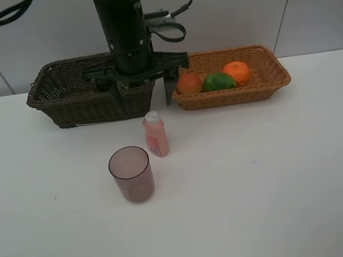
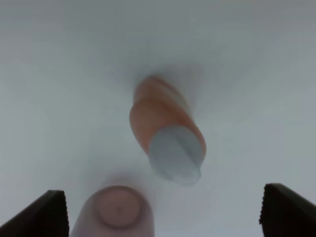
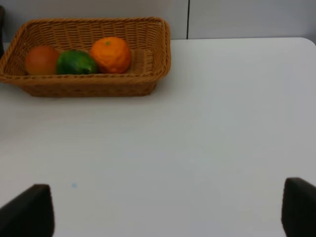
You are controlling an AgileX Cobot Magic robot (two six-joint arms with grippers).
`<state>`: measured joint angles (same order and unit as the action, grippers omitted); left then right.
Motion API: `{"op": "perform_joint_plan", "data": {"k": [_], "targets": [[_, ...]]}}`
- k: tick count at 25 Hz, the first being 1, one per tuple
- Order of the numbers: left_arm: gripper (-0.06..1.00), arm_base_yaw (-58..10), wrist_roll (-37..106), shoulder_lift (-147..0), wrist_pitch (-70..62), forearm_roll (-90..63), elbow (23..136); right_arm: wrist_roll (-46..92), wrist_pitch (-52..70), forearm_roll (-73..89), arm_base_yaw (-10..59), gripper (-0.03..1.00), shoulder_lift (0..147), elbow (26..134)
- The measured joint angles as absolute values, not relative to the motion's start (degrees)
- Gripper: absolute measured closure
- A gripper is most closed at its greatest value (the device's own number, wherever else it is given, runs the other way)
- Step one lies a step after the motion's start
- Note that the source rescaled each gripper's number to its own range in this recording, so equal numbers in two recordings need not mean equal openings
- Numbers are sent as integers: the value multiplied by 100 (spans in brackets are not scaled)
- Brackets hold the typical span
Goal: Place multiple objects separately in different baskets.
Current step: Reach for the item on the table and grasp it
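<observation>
Next, my left gripper grabs the pink bottle by its white-end with the cap (image 1: 152, 118), to place the bottle in a basket (image 1: 90, 89).
The pink white-capped bottle (image 1: 155, 135) stands upright on the white table, in front of the gap between the baskets. The mauve cup (image 1: 131, 174) stands just in front of it to the left. My left gripper (image 1: 144, 90) hangs open and empty above and behind the bottle. The left wrist view shows the bottle (image 2: 165, 133) and the cup (image 2: 116, 212) between its spread fingertips (image 2: 42, 212). The peach-like fruit (image 1: 188, 84), green fruit (image 1: 218, 82) and orange (image 1: 237, 72) lie in the light basket (image 1: 268, 80). My right gripper (image 3: 168, 210) is open and empty over bare table. The dark green bottle is hidden.
The dark brown basket (image 1: 83, 106) stands at the back left, partly behind the left arm; its inside is hidden. The right wrist view shows the light basket (image 3: 89, 86) with the three fruits. The white table (image 1: 265, 185) has a wall behind it.
</observation>
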<state>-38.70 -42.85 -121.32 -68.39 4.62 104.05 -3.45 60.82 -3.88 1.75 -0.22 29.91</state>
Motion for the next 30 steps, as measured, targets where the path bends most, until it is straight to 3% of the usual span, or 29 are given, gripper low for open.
{"op": "perform_joint_plan", "data": {"k": [18, 30], "targets": [[-6, -3834, -4872, -12138, -5472, 119, 9609, -345, 6082, -388, 175, -3, -22, 2991], [-6, -3823, -4956, -12485, -5474, 136, 9591, -345, 6082, -388, 175, -3, -22, 2991]]}}
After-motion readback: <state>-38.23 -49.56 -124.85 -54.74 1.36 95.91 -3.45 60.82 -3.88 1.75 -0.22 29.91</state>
